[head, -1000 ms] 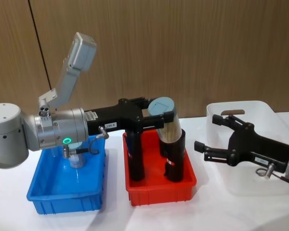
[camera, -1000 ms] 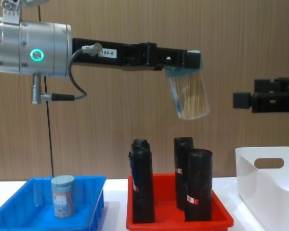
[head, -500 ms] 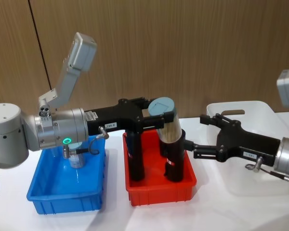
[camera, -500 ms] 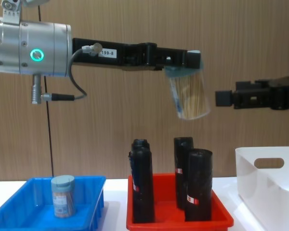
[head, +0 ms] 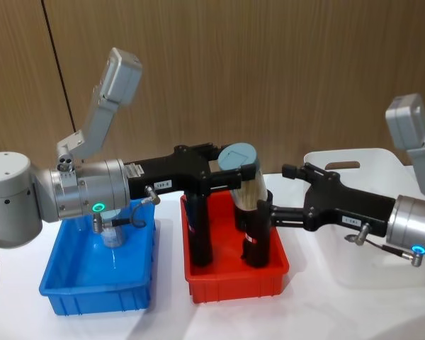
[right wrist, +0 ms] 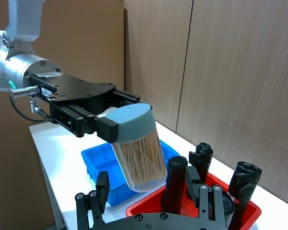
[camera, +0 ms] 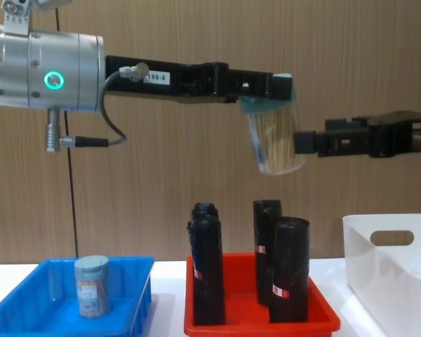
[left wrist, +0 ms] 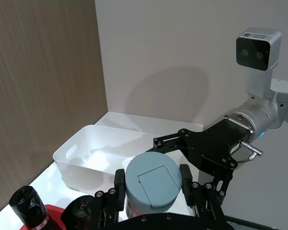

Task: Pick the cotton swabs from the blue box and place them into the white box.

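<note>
My left gripper's fingers cover the lid. My right gripper will next grab the toothpick jar by its bare clear body (camera: 275, 144).
A jar of toothpicks (head: 246, 185) with a pale blue lid hangs tilted high above the red tray. My left gripper (head: 228, 172) is shut on its lid (left wrist: 151, 179). From the side, the jar (camera: 277, 144) hangs from the left gripper (camera: 266, 91). My right gripper (head: 275, 190) is open, and its fingers reach the jar's right side (right wrist: 137, 153). Seen across the table, the right gripper (camera: 303, 142) meets the jar's edge. Another jar of toothpicks (head: 113, 232) stands in the blue box (head: 92, 290). The white box (head: 382, 164) sits at the right.
A red tray (head: 234, 283) with several tall black cylinders (head: 198, 227) stands between the blue box and the white box, directly under the held jar. A wooden wall is behind the table.
My right gripper has moved left from above the white box up to the held jar. The left arm and the jar have stayed still.
</note>
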### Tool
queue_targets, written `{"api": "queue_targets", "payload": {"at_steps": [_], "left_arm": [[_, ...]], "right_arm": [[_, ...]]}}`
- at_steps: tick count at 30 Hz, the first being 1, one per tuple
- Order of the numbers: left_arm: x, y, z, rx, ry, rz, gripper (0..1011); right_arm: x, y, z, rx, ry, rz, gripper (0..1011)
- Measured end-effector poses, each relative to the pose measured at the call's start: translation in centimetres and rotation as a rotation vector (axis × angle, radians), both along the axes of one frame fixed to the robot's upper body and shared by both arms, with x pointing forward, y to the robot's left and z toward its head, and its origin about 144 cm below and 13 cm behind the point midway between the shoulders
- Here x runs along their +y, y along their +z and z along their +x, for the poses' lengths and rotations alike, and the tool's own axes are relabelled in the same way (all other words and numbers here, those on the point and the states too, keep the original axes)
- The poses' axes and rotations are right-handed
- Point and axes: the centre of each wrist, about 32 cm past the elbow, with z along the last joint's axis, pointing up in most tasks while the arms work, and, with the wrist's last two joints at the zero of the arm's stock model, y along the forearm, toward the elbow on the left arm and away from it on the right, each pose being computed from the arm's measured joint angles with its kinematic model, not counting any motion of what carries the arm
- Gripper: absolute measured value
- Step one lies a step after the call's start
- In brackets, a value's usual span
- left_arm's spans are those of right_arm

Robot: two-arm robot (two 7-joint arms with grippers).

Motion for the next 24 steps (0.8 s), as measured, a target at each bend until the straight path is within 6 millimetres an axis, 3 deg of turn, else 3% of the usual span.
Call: {"api": "queue_targets", "payload": {"at_steps": [24], "left_arm": [[0.0,0.0,0.0,0.0,0.0,0.0,690]], "right_arm": [[1.3,-0.6,1.1,0.01,-0.016,0.002,1002]]}}
